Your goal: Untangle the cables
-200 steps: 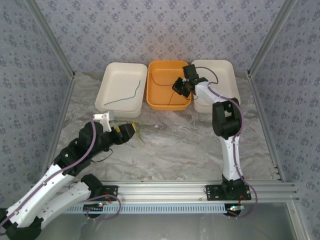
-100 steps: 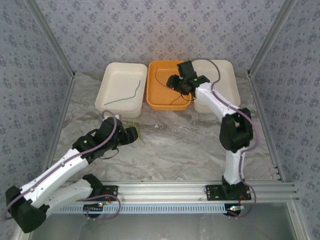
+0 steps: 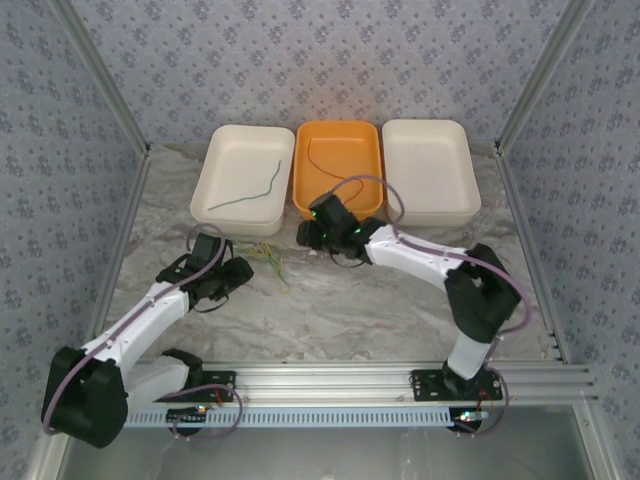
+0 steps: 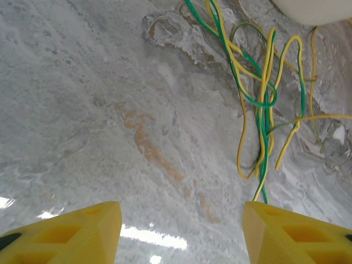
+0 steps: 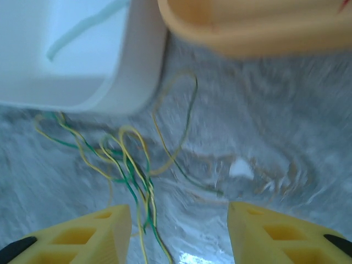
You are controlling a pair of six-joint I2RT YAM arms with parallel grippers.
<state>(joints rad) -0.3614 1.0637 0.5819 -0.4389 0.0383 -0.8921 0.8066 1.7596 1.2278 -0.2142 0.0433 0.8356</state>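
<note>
My right gripper needs to grab the yellow and green cable next by its loose looped part beside the tangle. Then my left gripper can untangle the cable.
A tangle of yellow and green cables (image 3: 272,265) lies on the marble table in front of the left white tray. My left gripper (image 3: 237,276) hovers just left of the tangle (image 4: 264,104), open, with bare table between its yellow fingers (image 4: 82,234). From the right, my right gripper (image 3: 306,236) stands open over the tangle (image 5: 129,162), with a few strands passing near its left finger (image 5: 88,236) and nothing gripped. A dark green cable (image 3: 252,194) lies in the left white tray (image 3: 215,160). A thin dark red cable (image 3: 322,150) lies in the orange tray (image 3: 372,140).
A white tray (image 3: 430,170) with nothing in it stands at the back right. The three trays sit in a row along the back wall. In the right wrist view the rims of the white tray (image 5: 137,82) and the orange tray (image 5: 258,33) are close ahead. An aluminium rail (image 3: 330,378) borders the near edge.
My right gripper opened over the orange tray, left the dark red cable there, and swung down and left to the tangle. My left arm drew back to the left.
</note>
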